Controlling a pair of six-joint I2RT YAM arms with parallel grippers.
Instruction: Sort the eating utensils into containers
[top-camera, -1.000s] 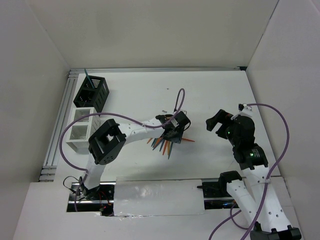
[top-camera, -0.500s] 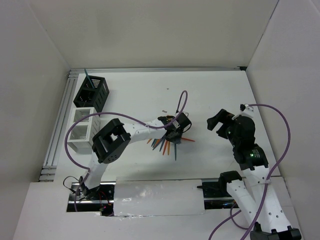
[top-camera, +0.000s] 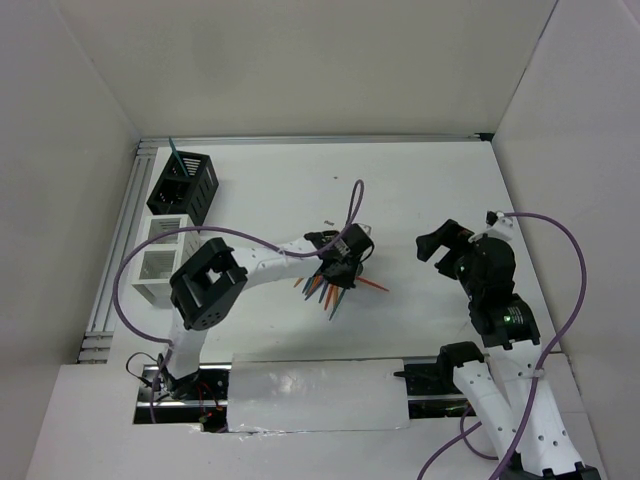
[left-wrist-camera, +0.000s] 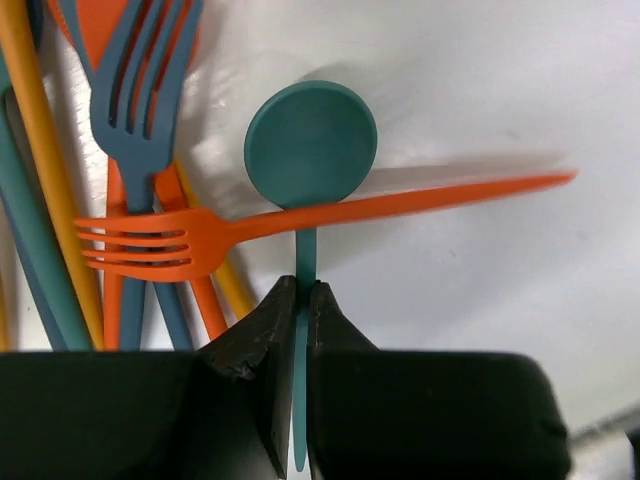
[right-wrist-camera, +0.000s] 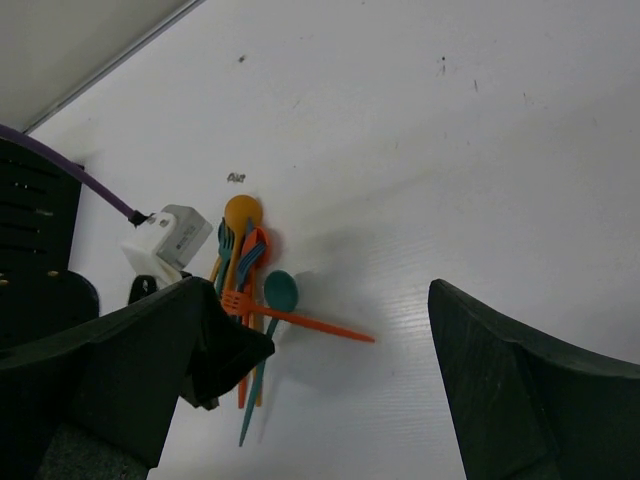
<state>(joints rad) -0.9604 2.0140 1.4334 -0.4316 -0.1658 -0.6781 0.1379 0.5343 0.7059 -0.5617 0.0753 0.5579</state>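
Observation:
The teal spoon would come up if I lifted now, because my left gripper is pinching its handle and only the orange fork lies across it.
A pile of eating utensils (top-camera: 335, 288) in orange, teal, blue and yellow lies mid-table. My left gripper (top-camera: 340, 262) is down on the pile. In the left wrist view its jaws (left-wrist-camera: 301, 290) are shut on the thin handle of a teal spoon (left-wrist-camera: 311, 145). An orange fork (left-wrist-camera: 300, 218) lies across that handle just ahead of the jaws. A blue fork (left-wrist-camera: 140, 90) lies to the left. My right gripper (top-camera: 445, 245) hovers open to the right of the pile, holding nothing. The containers, a black caddy (top-camera: 183, 186) and a white caddy (top-camera: 165, 260), stand at the far left.
A teal utensil (top-camera: 174, 155) stands upright in the black caddy. A metal rail (top-camera: 120, 240) runs along the table's left edge behind the caddies. The left arm's purple cable (top-camera: 355, 205) arcs above the pile. White walls enclose the table.
The left jaws have closed onto the teal spoon's handle, and the left wrist has shifted slightly over the pile. The right arm has barely moved.

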